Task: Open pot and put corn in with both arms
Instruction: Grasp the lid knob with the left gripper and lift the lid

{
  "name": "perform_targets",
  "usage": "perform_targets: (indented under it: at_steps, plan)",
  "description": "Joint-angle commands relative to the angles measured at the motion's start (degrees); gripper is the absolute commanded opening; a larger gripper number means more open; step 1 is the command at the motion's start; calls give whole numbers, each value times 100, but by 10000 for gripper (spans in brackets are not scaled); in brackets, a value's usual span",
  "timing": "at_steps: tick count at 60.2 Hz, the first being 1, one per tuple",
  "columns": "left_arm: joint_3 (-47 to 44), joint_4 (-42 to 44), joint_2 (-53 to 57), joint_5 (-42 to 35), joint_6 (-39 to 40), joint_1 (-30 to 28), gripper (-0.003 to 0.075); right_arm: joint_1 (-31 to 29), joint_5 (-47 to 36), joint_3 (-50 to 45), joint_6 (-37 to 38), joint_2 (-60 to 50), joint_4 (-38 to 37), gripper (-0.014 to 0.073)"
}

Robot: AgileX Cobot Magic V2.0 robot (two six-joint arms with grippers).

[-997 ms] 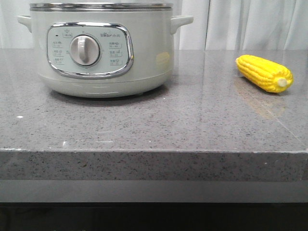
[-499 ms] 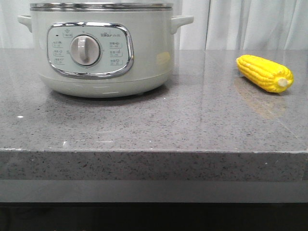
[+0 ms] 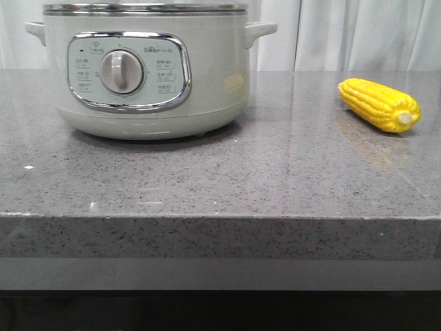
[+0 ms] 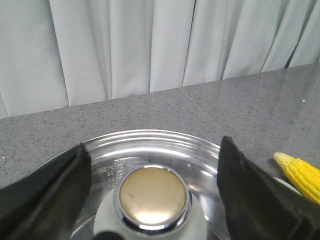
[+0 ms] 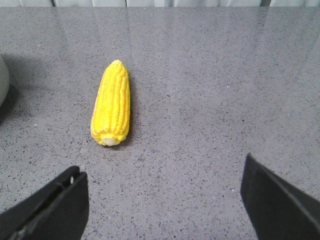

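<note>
My left gripper comes down before closing on the round knob over the glass lid (image 4: pixel 150 142); its fingers stop above it in the left wrist view.
The pale-green pot (image 3: pixel 145 69) stands at the back left of the grey counter, its dial facing me. A glass lid (image 4: pixel 150 142) with a chrome-ringed knob (image 4: pixel 152 197) covers it. My left gripper (image 4: pixel 154 150) hovers open over the lid, with the knob between its fingers and untouched. The yellow corn (image 3: pixel 379 105) lies on the counter to the right, stub end toward the front. The corn (image 5: pixel 112 104) sits ahead of my open right gripper (image 5: pixel 161 167), which holds nothing. Neither gripper appears in the front view.
White curtains (image 3: pixel 358 34) hang behind the counter (image 3: pixel 220 179), whose front edge runs across the lower front view. A sliver of the pot (image 5: pixel 2 80) shows at the edge of the right wrist view. The corn (image 4: pixel 302 172) also shows beside the lid.
</note>
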State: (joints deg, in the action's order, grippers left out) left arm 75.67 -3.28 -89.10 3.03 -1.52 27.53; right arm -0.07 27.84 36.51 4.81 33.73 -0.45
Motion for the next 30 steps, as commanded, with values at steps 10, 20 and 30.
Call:
perform_targets:
  at_steps: [10, 20, 30]
  plan:
    - [473, -43, -158, -480, 15, 46, 513, -27, -447, 192, -42, 38, -68, 632]
    - [473, -43, -309, -520, 15, 46, 512, -27, -447, 192, -42, 38, -68, 632]
    - [473, -43, -390, -469, 15, 46, 512, -27, -447, 192, -42, 38, -68, 632]
